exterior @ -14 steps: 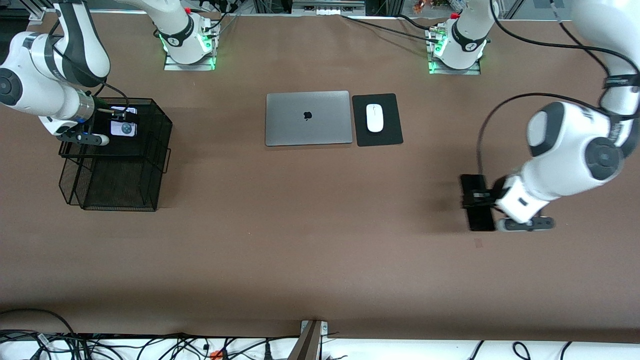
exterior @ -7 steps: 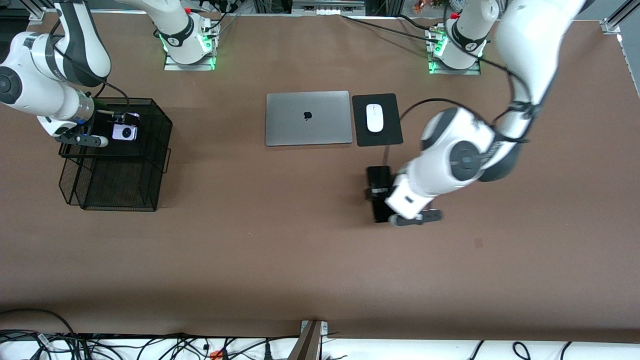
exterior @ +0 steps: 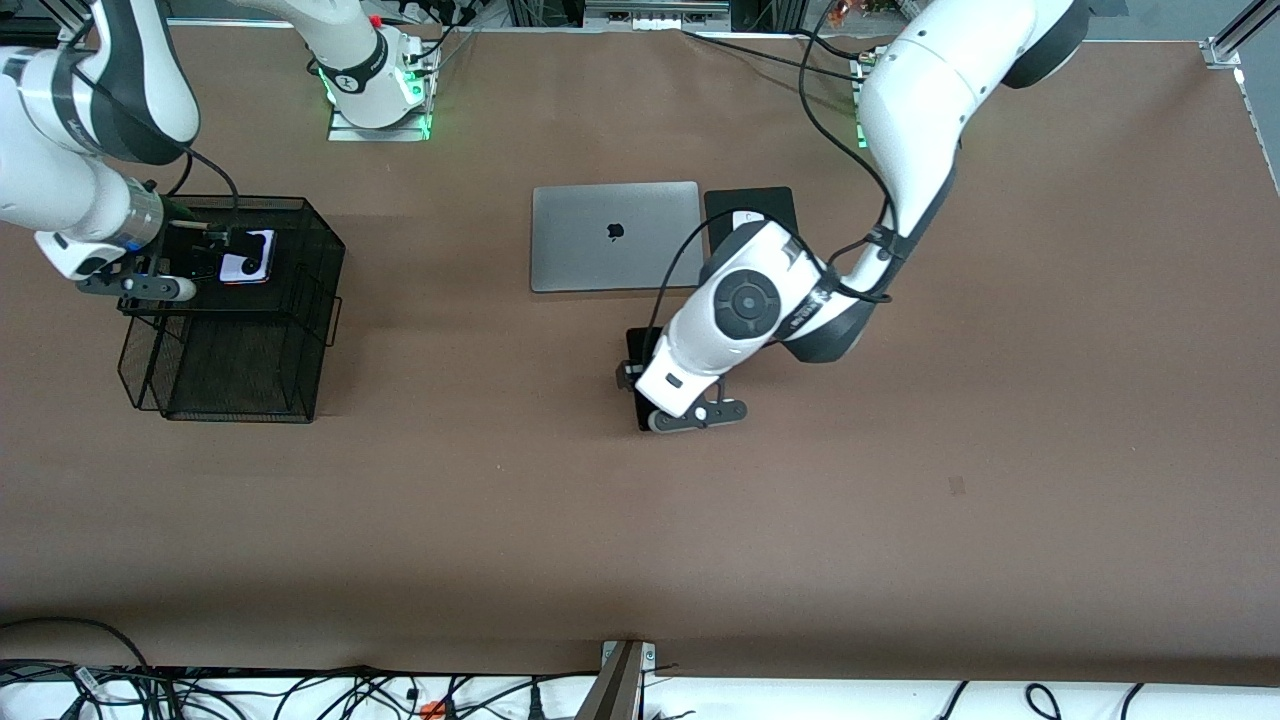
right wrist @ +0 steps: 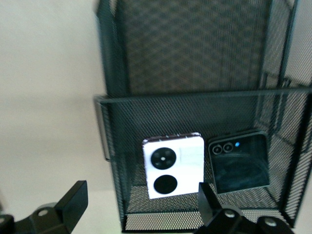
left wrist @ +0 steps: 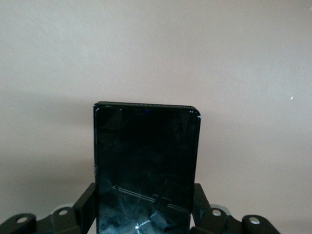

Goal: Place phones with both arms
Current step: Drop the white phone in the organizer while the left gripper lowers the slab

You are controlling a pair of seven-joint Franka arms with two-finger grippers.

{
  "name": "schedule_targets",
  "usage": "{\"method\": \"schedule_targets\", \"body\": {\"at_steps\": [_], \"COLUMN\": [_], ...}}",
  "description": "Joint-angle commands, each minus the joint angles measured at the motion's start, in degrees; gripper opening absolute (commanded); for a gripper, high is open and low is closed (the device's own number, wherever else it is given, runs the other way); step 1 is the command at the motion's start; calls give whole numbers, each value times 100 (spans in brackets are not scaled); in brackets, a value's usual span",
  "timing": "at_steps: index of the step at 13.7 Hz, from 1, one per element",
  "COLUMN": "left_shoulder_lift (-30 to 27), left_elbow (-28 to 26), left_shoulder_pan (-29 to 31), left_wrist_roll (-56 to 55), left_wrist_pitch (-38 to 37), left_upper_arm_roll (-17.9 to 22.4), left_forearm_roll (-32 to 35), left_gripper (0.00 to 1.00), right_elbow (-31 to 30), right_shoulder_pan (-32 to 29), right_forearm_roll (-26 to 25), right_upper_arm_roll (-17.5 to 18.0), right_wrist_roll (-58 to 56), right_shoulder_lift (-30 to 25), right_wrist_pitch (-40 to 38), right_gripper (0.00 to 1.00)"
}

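Observation:
My left gripper keeps hold of the long black slab phone (exterior: 638, 345) (left wrist: 146, 161) for now and should lower it about 9 cm before letting go. The phone hangs above the table and would drop if I opened now.
My left gripper (exterior: 630, 378) is shut on the long black slab phone (exterior: 638, 345) and holds it over the bare table, nearer the front camera than the laptop. In the left wrist view the slab phone (left wrist: 146, 161) sits between the fingers (left wrist: 86, 204). My right gripper (exterior: 200, 250) is open and empty over the black mesh basket (exterior: 300, 300) at the right arm's end. The lavender flip phone (exterior: 247, 268) lies in the basket's upper tray. The right wrist view shows it (right wrist: 173, 165) beside the black flip phone (right wrist: 241, 161), with my open gripper (right wrist: 141, 202) clear of both.
A shut grey laptop (exterior: 615, 235) lies mid-table, with a black mouse pad (exterior: 770, 198) beside it. The white mouse (exterior: 748, 214) is mostly hidden by the left arm. The basket has a lower tier (exterior: 230, 380) nearer the front camera.
The left arm swept the slab phone from its end of the table toward the middle. The right gripper let go of the lavender phone in the basket and drew back.

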Motion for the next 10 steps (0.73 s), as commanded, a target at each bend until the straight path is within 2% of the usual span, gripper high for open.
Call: {"method": "schedule_targets", "body": {"at_steps": [1,4,7,10], "left_shoulder_lift": [292,520,705,951], "left_elbow": [331,358,419,726], "left_shoulder_pan": [-521,-1128,-1243,-1252], "left_wrist_roll": [-111,-120,-120,-128], "left_wrist_pitch": [84,610,866,867], "left_upper_arm_roll": [347,962,1008,1052], "left_forearm_roll": [53,44,52,53], "left_gripper": [0,0,0,1], "right_elbow": [886,1501,1907,2109], "right_shoulder_pan": [174,561,571,571], "right_forearm_roll": [-47,58,514,726], "right_upper_arm_roll": [218,219,219,219], "right_wrist_roll": [74,310,303,303], "right_shoulder_lift": [326,738,1169,1372], "right_wrist_pitch": [-577,-570,-623,-622], "right_gripper": [100,100,100,100]}}
